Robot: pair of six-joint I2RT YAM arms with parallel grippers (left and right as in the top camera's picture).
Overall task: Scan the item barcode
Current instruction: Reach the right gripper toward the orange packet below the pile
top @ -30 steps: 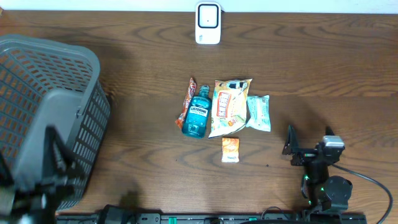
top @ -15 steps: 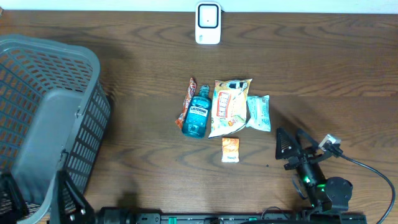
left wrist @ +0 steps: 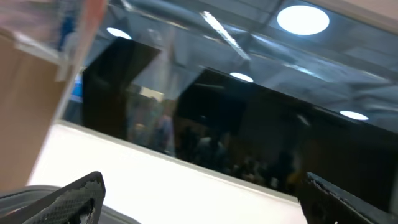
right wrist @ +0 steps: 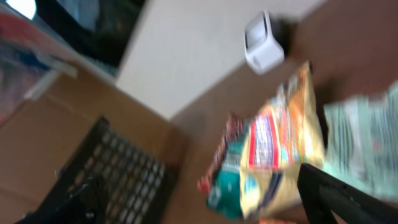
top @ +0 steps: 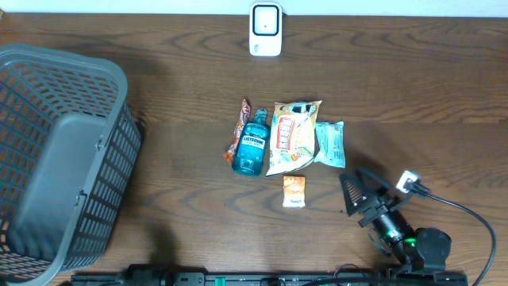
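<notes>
My right gripper will next take hold of the small orange packet [top: 294, 191] by its nearest side edge, so the rest stays exposed to scan its barcode.
Several items lie grouped mid-table: a red snack stick [top: 241, 127], a teal mouthwash bottle [top: 252, 148], a yellow chip bag [top: 293, 135], a pale green packet [top: 330, 144] and a small orange packet [top: 294, 191]. The white scanner [top: 265, 29] stands at the far edge. My right gripper [top: 354, 199] hovers open, right of the orange packet, holding nothing. Its blurred wrist view faces the chip bag [right wrist: 286, 140], bottle [right wrist: 233, 186] and scanner [right wrist: 263, 42]. My left gripper [left wrist: 202, 202] is open and empty, tilted up at a ceiling and dark window; it is outside the overhead view.
A large grey mesh basket [top: 55, 159] fills the table's left side and shows in the right wrist view as a dark basket [right wrist: 118, 174]. A black cable [top: 468, 214] trails from the right arm near the front edge.
The right arm has swung left toward the items, turning its fingers to face them. The left arm has dropped out of the overhead view at the front left.
</notes>
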